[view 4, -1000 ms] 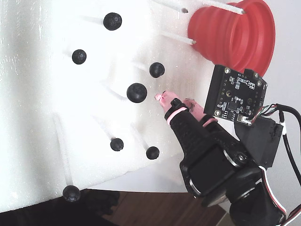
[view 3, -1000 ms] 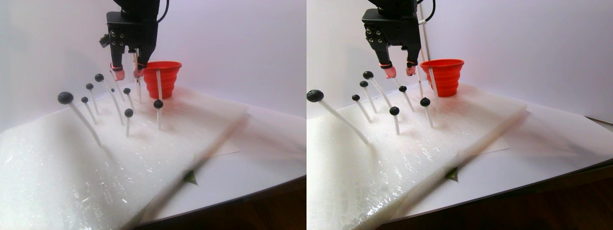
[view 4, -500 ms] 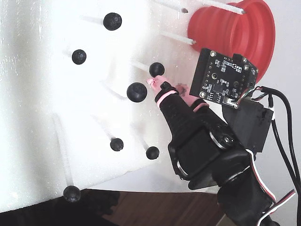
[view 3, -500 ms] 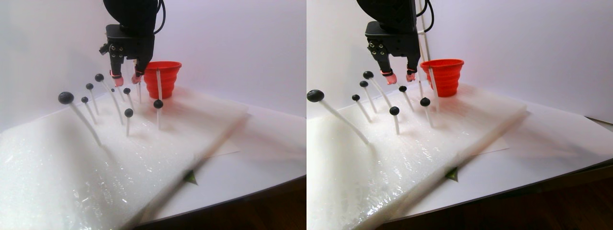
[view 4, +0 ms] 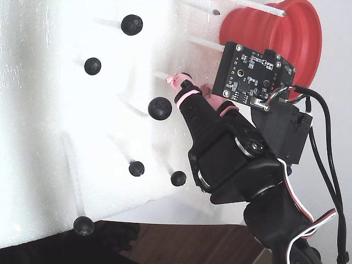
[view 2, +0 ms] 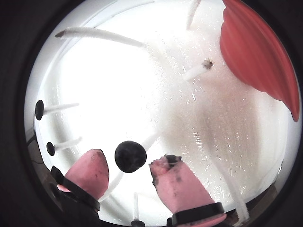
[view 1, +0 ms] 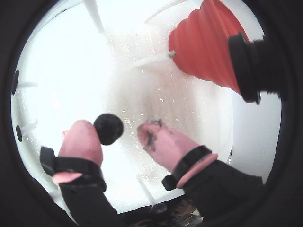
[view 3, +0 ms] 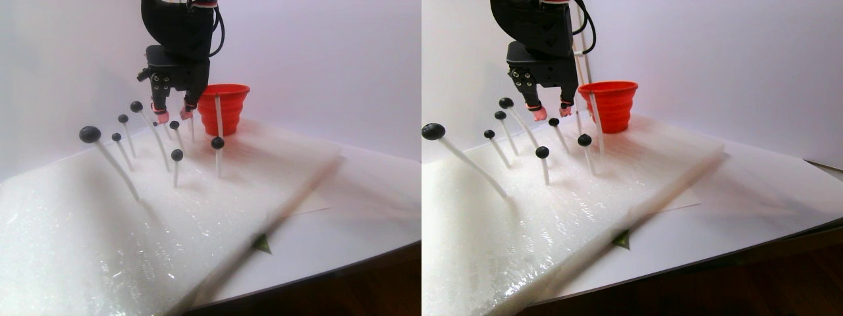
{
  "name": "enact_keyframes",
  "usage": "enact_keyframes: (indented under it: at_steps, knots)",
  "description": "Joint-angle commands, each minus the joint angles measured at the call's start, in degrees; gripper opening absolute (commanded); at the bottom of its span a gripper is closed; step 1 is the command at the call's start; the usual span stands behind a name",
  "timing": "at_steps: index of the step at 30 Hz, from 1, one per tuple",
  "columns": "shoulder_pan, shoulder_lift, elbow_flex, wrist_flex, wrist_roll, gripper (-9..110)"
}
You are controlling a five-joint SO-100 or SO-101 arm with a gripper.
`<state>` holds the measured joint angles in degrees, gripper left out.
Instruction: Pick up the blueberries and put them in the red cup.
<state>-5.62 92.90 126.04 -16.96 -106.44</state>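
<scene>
The robot should put the blue-black blueberry in the red cup (view 1: 208, 47), so its gripper should grip the blueberry by its round sides next.
Several blueberries sit on white sticks pushed into a foam slab (view 3: 197, 217). One blueberry (view 2: 130, 156) lies between my pink fingertips in both wrist views and is close beside one finger (view 1: 83, 137). My gripper (view 2: 129, 161) is open around it, with a clear gap to the other finger. In the fixed view the gripper (view 4: 190, 83) covers most of this berry. The red cup (view 3: 224, 105), ribbed and flared, stands just past the gripper on the foam. It also fills the upper right of a wrist view, as the red cup (view 1: 208, 47). Other blueberries (view 4: 159, 108) stand to the left on their sticks.
Bare white sticks (view 2: 196, 71) poke up beside the cup. More berries (view 4: 136, 168) stand near the foam's edge in the fixed view. A long pale rod (view 3: 276, 210) stands upright behind the gripper in the stereo pair view. The table's dark edge (view 3: 342, 270) runs close by.
My gripper has moved towards the cup and down over a stick. The berry that stood ahead of the fingertips is now between them. The other berries and the cup have not moved.
</scene>
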Motion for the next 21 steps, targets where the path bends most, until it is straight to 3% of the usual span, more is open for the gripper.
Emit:
enact_keyframes:
  at_steps: [1, 21]
  knots:
    - [-1.05, 0.53, -3.78, -1.67, -0.18, 18]
    - [-2.11, -5.10, -5.54, -5.98, -0.18, 18]
